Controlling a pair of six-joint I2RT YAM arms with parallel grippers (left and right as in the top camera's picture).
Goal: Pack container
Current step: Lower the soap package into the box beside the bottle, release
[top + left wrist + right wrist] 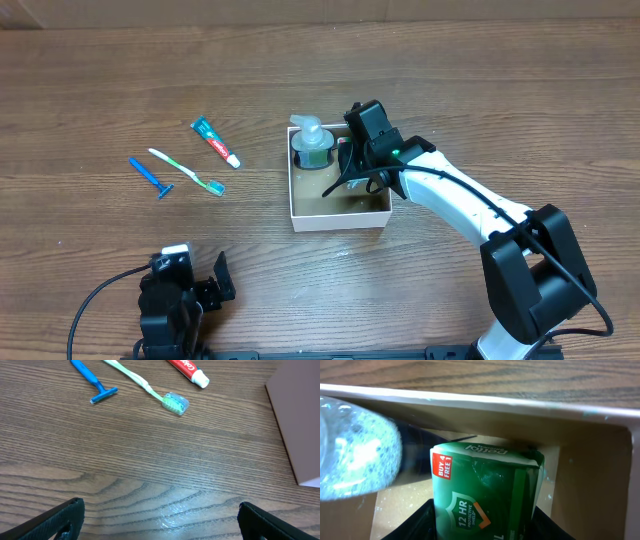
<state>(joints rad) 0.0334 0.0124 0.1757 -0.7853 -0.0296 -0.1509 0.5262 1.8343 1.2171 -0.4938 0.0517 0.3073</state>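
Note:
The green soap pack [485, 495] is lower than the box's rim and would settle on the box's bottom, so my right gripper needs to let go of it now.
The container [338, 219] is a square shallow box with white walls and a brown floor, at the table's middle. A clear pump bottle [311, 143] with green liquid stands in its far left corner. My right gripper [354, 172] is inside the box, shut on a green soap pack [485, 495] that it holds just over the floor. The wrist view shows the box's far wall [485, 410] and the blurred bottle [355, 455] to the left. My left gripper [190, 290] is open and empty near the front edge, its fingers wide apart [160, 522].
Left of the box lie a red and white toothpaste tube [215, 141], a green toothbrush [186, 171] and a blue razor [150, 177]. They also show in the left wrist view: tube [189, 370], brush [150, 387], razor [95, 382], box wall [297, 425].

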